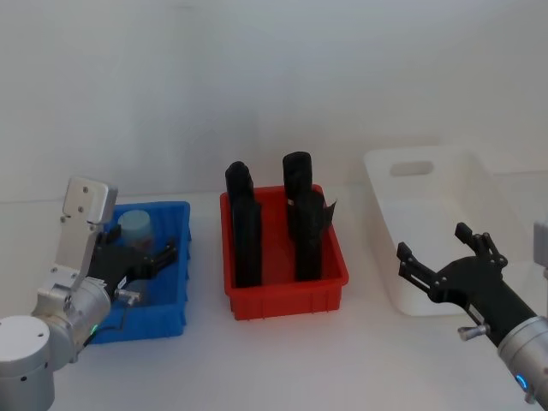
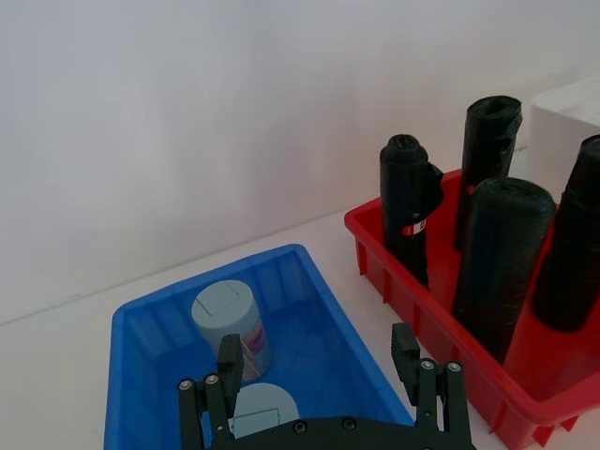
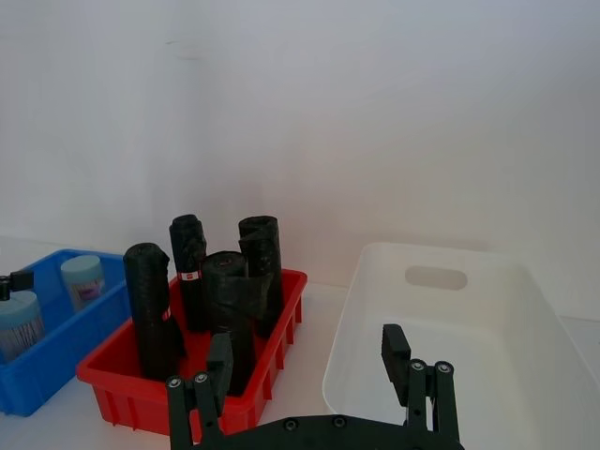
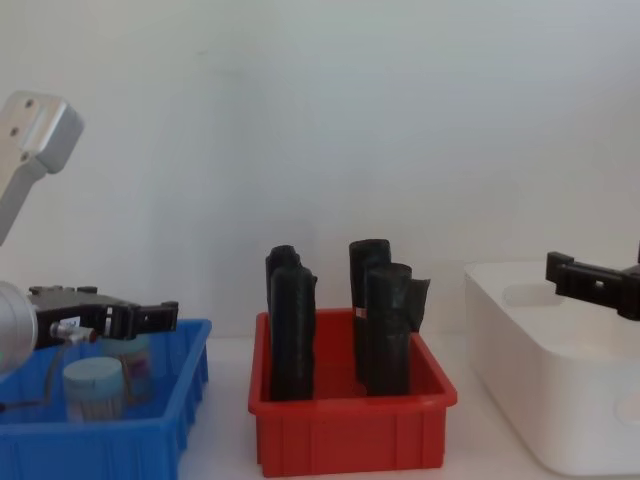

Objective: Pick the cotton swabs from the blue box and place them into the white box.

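I will grip the front cotton swab jar by its pale blue cap [image 4: 93,375] with my left gripper next, to move the swabs into the white box [image 4: 560,370].
The blue box [image 1: 174,301] sits at the table's left and holds two cotton swabs jars with pale blue caps, one at the back [image 1: 137,227] and one nearer the front [image 2: 263,409]. My left gripper [image 1: 174,253] hovers open over the blue box, its fingers [image 2: 230,361] standing just above the front jar and touching nothing. The white box [image 1: 479,175] is on the right. My right gripper [image 1: 433,241] hangs open and empty above its near left wall.
A red bin [image 1: 287,295] with several tall black rolls [image 1: 247,229] stands between the two boxes, the rolls rising well above its rim. Bare white table lies in front of all the bins. A plain white wall is behind.
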Robot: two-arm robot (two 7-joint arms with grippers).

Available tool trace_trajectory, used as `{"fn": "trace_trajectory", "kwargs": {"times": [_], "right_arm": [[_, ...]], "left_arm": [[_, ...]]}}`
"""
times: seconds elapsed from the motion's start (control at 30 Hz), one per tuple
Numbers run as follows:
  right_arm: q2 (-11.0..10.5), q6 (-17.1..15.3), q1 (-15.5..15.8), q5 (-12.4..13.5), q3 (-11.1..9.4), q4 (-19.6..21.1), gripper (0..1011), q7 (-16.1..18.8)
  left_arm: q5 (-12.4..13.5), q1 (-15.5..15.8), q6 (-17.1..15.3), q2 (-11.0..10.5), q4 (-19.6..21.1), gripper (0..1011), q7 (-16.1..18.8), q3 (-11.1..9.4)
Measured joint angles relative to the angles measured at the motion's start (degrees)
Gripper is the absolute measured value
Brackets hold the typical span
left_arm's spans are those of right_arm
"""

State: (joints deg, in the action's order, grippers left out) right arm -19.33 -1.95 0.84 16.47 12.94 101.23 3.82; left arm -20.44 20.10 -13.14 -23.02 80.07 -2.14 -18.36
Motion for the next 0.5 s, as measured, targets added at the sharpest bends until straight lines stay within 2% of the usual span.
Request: {"fn": "trace_trajectory", "kwargs": {"times": [0.5], "right_arm": [[0.0,0.0,0.0,0.0,0.0,0.0,1002,0.0]], "left_arm": [[0.91,2.53,-2.55,0.36,-5.41,1004,-1.64,1.14]]}}
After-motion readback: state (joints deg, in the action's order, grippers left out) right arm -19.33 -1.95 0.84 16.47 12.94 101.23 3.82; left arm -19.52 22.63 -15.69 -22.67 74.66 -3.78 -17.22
